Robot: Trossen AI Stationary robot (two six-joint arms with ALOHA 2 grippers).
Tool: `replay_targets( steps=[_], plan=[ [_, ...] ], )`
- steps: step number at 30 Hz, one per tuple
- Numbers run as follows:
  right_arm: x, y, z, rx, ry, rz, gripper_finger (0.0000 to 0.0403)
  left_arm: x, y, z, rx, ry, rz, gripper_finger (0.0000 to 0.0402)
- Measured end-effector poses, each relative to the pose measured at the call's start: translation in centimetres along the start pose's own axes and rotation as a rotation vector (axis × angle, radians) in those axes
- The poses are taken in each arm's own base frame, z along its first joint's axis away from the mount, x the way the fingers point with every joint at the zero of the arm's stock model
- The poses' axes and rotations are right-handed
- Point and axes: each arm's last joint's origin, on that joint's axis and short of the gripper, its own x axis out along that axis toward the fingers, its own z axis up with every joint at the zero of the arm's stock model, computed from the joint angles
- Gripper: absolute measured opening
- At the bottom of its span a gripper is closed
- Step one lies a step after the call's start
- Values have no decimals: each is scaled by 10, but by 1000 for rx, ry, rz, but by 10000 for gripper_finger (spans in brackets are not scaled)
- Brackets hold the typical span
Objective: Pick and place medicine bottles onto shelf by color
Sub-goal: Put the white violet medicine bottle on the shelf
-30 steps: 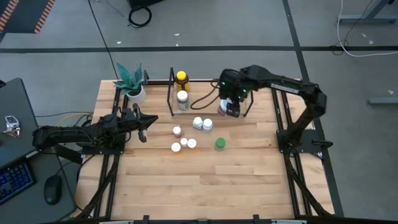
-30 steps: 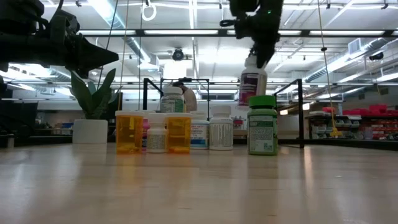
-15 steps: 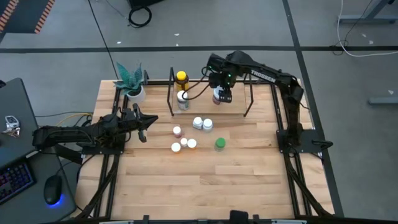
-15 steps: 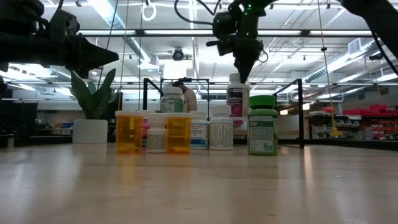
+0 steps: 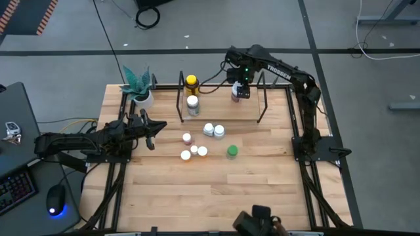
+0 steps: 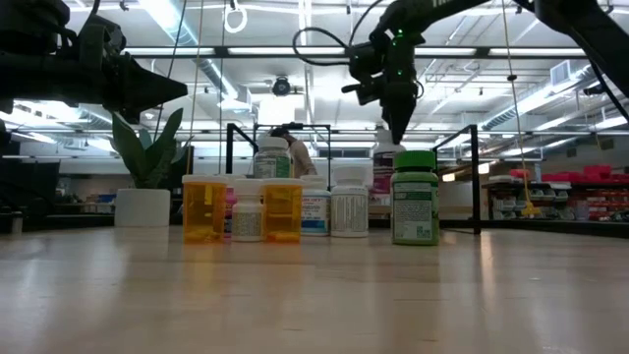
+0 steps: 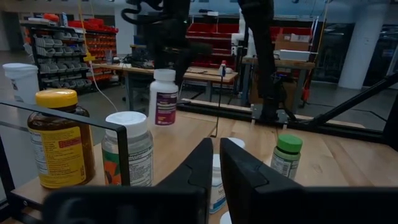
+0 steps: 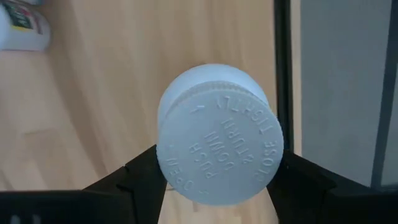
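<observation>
In the right wrist view the white-capped bottle (image 8: 221, 137) hangs above the shelf's base (image 8: 143, 50), short of the shelf's far bar. My right gripper should keep holding the bottle until it's about 6 cm closer to the shelf's end on my right arm's side and about 1 cm lower, and only then let go.
My right gripper (image 5: 237, 92) is shut on a white-capped bottle with a purple label (image 7: 165, 96), inside the black-railed shelf (image 5: 262, 105) at the table's far side. A yellow-capped amber bottle (image 5: 191, 82) and a white-capped one (image 5: 192, 103) stand at the shelf's left end. Several white-capped bottles (image 5: 213, 130) and a green bottle (image 5: 231, 151) stand on the table in front of the shelf. In the low view two of them show as orange bottles (image 6: 204, 208). My left gripper (image 5: 149, 134) waits shut at the table's left. My right gripper pinches the bottle's white cap (image 8: 219, 158) by its sides (image 8: 163, 163) between the two fingers (image 8: 134, 180). The fingers come from above, pointing down. The bottle hangs upright below them; whether its bottom touches the shelf's base I cannot tell.
A potted plant (image 5: 139, 88) stands at the far left corner beside the shelf. The shelf's thin uprights (image 5: 181, 95) and rails surround the held bottle. Bare wood (image 5: 216, 196) fills the table's near half.
My right gripper has carried the purple-labelled bottle toward the table's far edge, from the shelf's front rail deeper into the shelf, rolling its wrist on the way. The bottle has stayed upright in the hold.
</observation>
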Motion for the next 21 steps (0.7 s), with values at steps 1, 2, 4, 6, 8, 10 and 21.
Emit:
replay_targets(
  steps=[1,2,4,6,8,10,21],
  plan=[
    [0,-3,-2,10,7,-6,243,0,0,0,0,0,0,33],
    [0,-7,-4,22,18,-17,243,0,0,0,0,0,0,31],
    [0,-13,-8,44,31,-35,243,0,0,0,0,0,0,29],
    [0,-18,-11,61,34,-41,243,0,0,0,0,0,0,28],
    [0,-22,-14,74,37,-43,243,0,0,0,0,0,0,30],
    [0,-25,-16,84,41,-41,243,0,0,0,0,0,0,33],
    [0,-41,-27,123,48,-46,243,0,0,0,0,0,0,34]
  ],
)
